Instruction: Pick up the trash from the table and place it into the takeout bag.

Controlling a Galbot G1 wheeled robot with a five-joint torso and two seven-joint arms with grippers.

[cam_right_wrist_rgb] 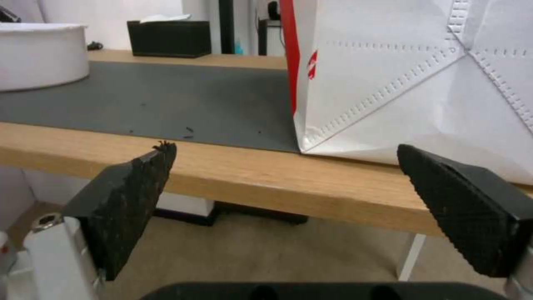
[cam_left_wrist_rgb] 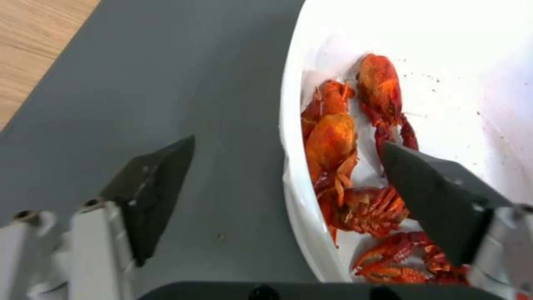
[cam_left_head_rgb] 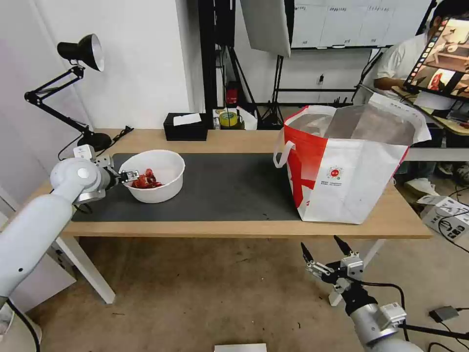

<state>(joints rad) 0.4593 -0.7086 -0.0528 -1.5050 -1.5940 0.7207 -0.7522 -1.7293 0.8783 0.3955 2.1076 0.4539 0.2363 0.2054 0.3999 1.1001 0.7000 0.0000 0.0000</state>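
Note:
The bowl is far wider than my open fingers. My left gripper should next grab the white round bowl [cam_left_head_rgb: 166,166] by its thin upright rim [cam_left_head_rgb: 123,181].
The white round bowl [cam_left_head_rgb: 166,166] with red shells [cam_left_head_rgb: 145,181] stands on the dark mat [cam_left_head_rgb: 229,186] at the left of the table [cam_left_head_rgb: 244,229]. My left gripper [cam_left_head_rgb: 128,177] is open astride the bowl's left rim. In the left wrist view, one finger [cam_left_wrist_rgb: 155,187] is outside over the mat [cam_left_wrist_rgb: 166,83] and the other finger [cam_left_wrist_rgb: 439,196] is inside above the shells [cam_left_wrist_rgb: 333,141]. The takeout bag [cam_left_head_rgb: 351,181] stands open at the table's right. My right gripper [cam_left_head_rgb: 320,243] hangs open below the table's front edge, near the bag [cam_right_wrist_rgb: 416,83].
A black tissue box [cam_left_head_rgb: 185,127] sits at the table's back edge, and a yellow tape roll [cam_left_head_rgb: 227,119] lies behind the table. A black desk lamp [cam_left_head_rgb: 80,51] rises at the back left corner. A box with cables [cam_left_head_rgb: 447,215] lies on the floor to the right.

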